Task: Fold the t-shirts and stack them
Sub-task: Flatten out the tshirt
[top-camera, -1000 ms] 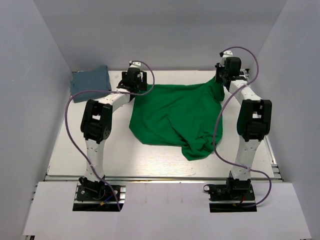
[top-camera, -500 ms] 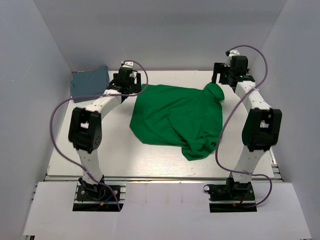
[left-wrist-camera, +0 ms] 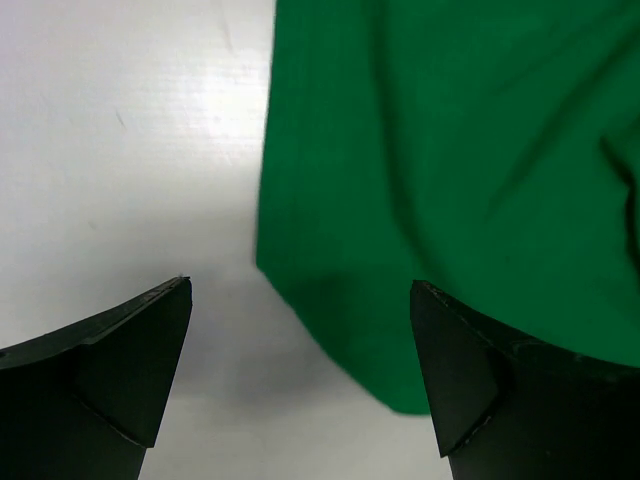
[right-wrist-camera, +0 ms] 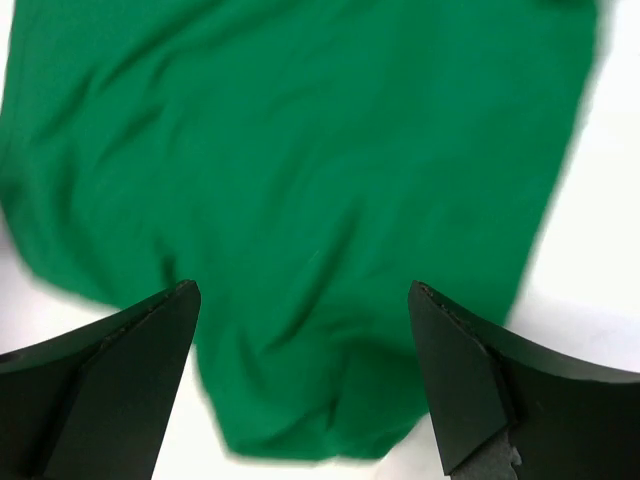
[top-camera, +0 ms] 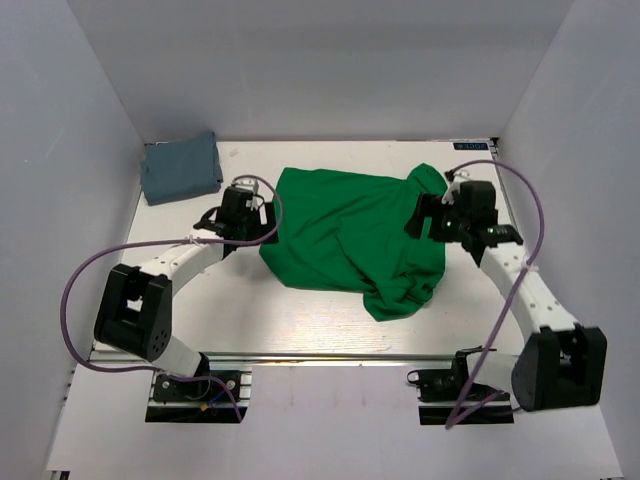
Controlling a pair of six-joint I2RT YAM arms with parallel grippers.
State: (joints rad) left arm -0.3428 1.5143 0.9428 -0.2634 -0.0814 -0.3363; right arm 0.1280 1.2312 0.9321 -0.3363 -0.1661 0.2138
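Note:
The bright green t-shirt (top-camera: 350, 235) needs to be lifted and straightened for folding. My left gripper should next grab it at its near edge (top-camera: 272, 267) beside the t-shirt's corner.
The bright green t-shirt (top-camera: 350, 235) lies crumpled and spread out in the middle of the white table (top-camera: 300, 325). The slate grey-blue t-shirt (top-camera: 180, 168) sits folded in the far left corner. My left gripper (top-camera: 262, 222) is open just off the green shirt's left edge, holding nothing; in the left wrist view that gripper (left-wrist-camera: 300, 284) hovers over the green cloth's (left-wrist-camera: 450, 170) border. At the shirt's right side my right gripper (top-camera: 420, 218) is open too. The right wrist view shows this gripper (right-wrist-camera: 303, 288) above the wrinkled green cloth (right-wrist-camera: 300, 170) and apart from it.
White walls close in the table on the left (top-camera: 70, 200), back (top-camera: 320, 80) and right (top-camera: 580, 200). A metal rail (top-camera: 320, 355) runs along the near edge. Purple cables (top-camera: 80, 290) loop beside both arms.
Both arms have drawn back from the far edge toward the middle of the table. The right gripper opened, letting go of the green shirt's far right corner, which dropped in a bunched fold.

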